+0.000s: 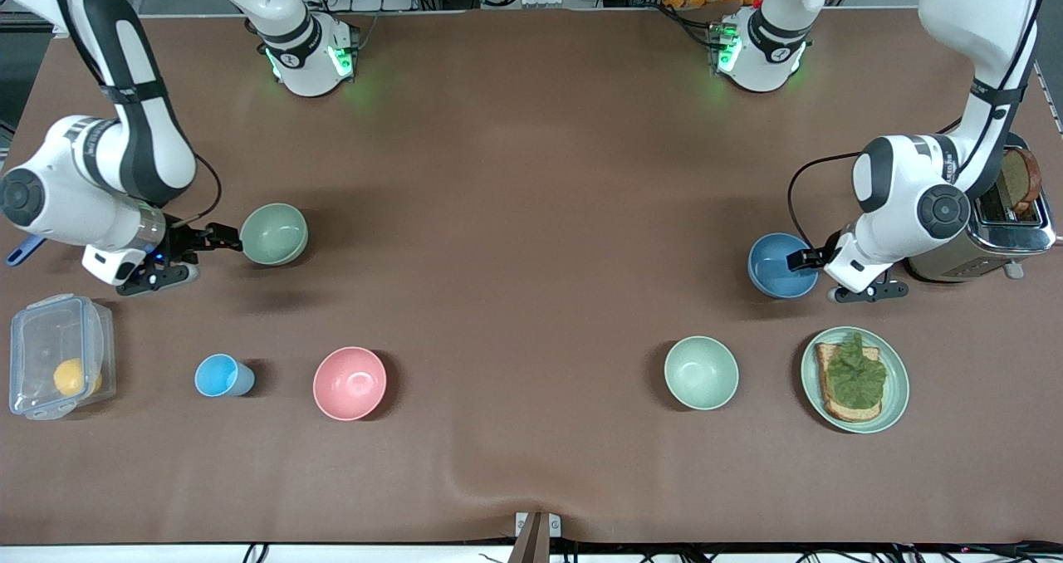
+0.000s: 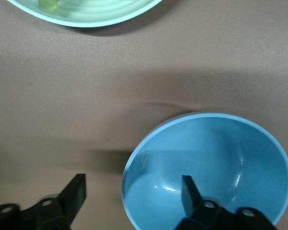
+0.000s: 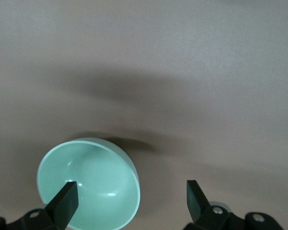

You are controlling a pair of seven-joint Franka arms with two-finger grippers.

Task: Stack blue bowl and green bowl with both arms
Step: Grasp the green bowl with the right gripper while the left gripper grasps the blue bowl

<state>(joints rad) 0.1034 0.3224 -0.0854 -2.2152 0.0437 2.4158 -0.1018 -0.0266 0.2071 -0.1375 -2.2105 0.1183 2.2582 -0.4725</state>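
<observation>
My right gripper grabs the green bowl by its rim [image 1: 246, 248] next, to stack the green bowl with the blue bowl [image 1: 779, 266].
The blue bowl [image 1: 779, 266] stands upright near the left arm's end of the table, beside the toaster. My left gripper [image 1: 814, 276] is open and low at its rim. In the left wrist view one of the fingers [image 2: 189, 189] is inside the blue bowl [image 2: 221, 163] and the other stands outside it, with the rim between them and gaps on both sides. The pale green bowl [image 1: 274, 233] stands upright near the right arm's end. My right gripper [image 1: 220, 256] is open and straddles the rim of the green bowl [image 3: 93, 184], with one finger over the inside and one outside.
A second, mintier green bowl [image 1: 702, 372] and a green plate [image 1: 893, 397] with toast and lettuce lie nearer the front camera than the blue bowl. A toaster [image 1: 980, 235] stands by the left arm. A pink bowl [image 1: 350, 383], a light-blue cup [image 1: 222, 375] and a clear lidded box [image 1: 58, 368] lie nearer the camera than the green bowl.
</observation>
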